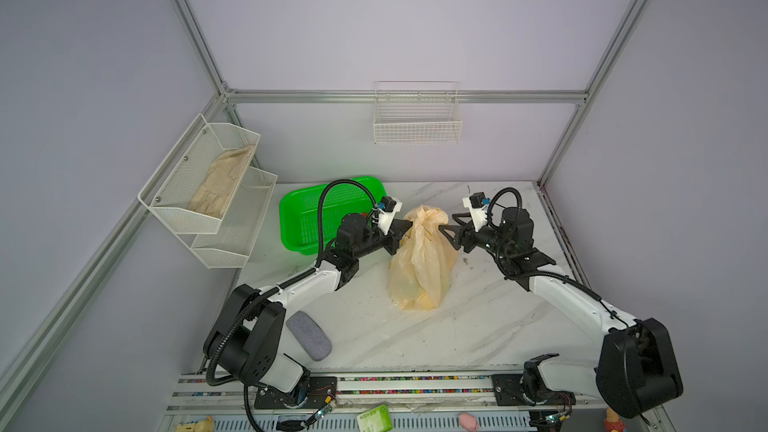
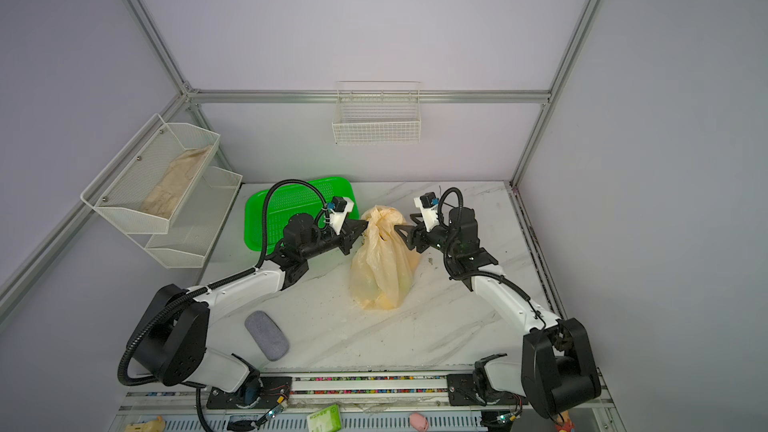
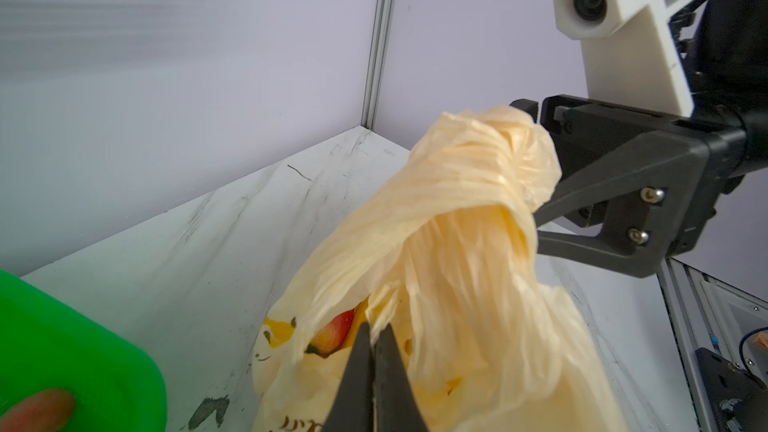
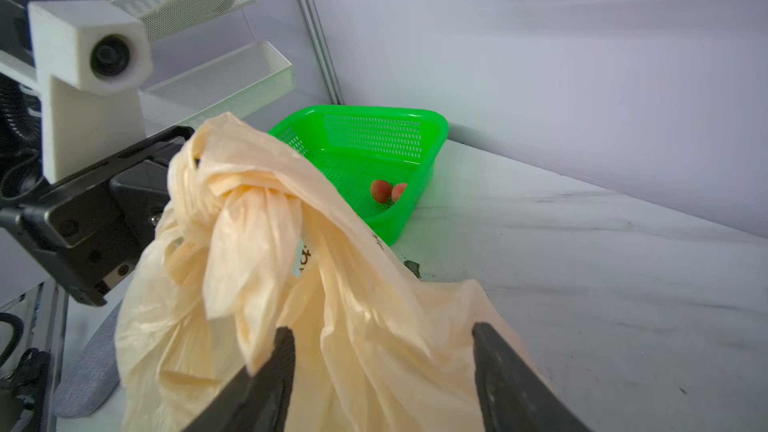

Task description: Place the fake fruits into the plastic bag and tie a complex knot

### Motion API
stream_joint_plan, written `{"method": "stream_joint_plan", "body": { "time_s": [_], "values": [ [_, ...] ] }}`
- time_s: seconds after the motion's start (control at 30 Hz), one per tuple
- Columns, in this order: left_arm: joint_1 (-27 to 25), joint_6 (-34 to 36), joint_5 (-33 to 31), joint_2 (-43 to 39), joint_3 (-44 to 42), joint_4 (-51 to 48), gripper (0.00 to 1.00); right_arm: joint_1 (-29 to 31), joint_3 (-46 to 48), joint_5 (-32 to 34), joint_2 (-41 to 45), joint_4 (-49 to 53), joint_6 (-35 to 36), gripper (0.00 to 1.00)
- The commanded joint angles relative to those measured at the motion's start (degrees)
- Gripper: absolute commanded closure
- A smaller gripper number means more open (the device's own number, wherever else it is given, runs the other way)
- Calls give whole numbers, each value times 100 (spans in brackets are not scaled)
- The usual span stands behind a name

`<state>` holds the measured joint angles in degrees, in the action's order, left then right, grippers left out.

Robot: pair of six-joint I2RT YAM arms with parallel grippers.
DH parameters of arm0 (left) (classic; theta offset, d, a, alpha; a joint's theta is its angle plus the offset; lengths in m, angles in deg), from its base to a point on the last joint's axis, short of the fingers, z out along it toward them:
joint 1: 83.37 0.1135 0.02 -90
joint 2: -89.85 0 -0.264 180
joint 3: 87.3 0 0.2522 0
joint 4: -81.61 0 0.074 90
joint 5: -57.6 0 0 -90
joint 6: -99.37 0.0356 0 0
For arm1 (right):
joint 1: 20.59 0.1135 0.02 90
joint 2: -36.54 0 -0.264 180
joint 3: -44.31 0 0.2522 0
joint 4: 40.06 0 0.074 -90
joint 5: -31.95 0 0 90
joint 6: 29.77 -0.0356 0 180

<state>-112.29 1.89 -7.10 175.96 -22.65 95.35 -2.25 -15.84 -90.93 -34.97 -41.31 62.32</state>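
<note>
My right gripper will next grab the bag's loose film (image 1: 446,243) beside the knot (image 1: 427,216), opposite my left gripper's piece of the bag, to tie the knot.
The plastic bag (image 1: 422,268) (image 2: 382,268) stands mid-table, pale orange, its top twisted into a knot (image 3: 478,168) (image 4: 232,184). My left gripper (image 1: 409,224) (image 3: 376,328) is at the knot's left side, shut on a strand of the bag. My right gripper (image 1: 446,221) (image 4: 382,328) is at the knot's right side, open, with loose bag film between its wide jaws. A red-yellow fake fruit (image 3: 334,332) shows inside the bag. Two red round fruits (image 4: 381,191) lie in the green basket (image 4: 374,112).
The green basket (image 1: 299,218) sits at the back left behind my left arm. A grey pad (image 1: 308,334) lies near the front left. White mesh shelves (image 1: 208,184) hang on the left wall and a wire basket (image 1: 417,118) on the back wall.
</note>
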Motion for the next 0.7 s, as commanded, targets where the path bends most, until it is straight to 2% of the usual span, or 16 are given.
{"method": "stream_joint_plan", "body": {
  "time_s": [0.0, 0.17, 0.33, 0.53, 0.67],
  "values": [
    [19, -16, 97, -172, 149, 122, 100, -13, 104, 316, 481, 593, 9, 29],
    [20, -25, 135, -172, 158, 117, 100, 68, 30, -129, 825, 713, -314, 29],
    [19, -12, 185, -173, 153, 129, 100, 151, -262, -450, 536, 322, -639, 32],
    [19, -25, 251, -138, 184, 154, 100, 227, -553, -595, 140, -40, -775, 40],
    [19, -20, 291, -131, 193, 176, 100, 262, -677, -605, 13, -106, -774, 51]
  ]
}}
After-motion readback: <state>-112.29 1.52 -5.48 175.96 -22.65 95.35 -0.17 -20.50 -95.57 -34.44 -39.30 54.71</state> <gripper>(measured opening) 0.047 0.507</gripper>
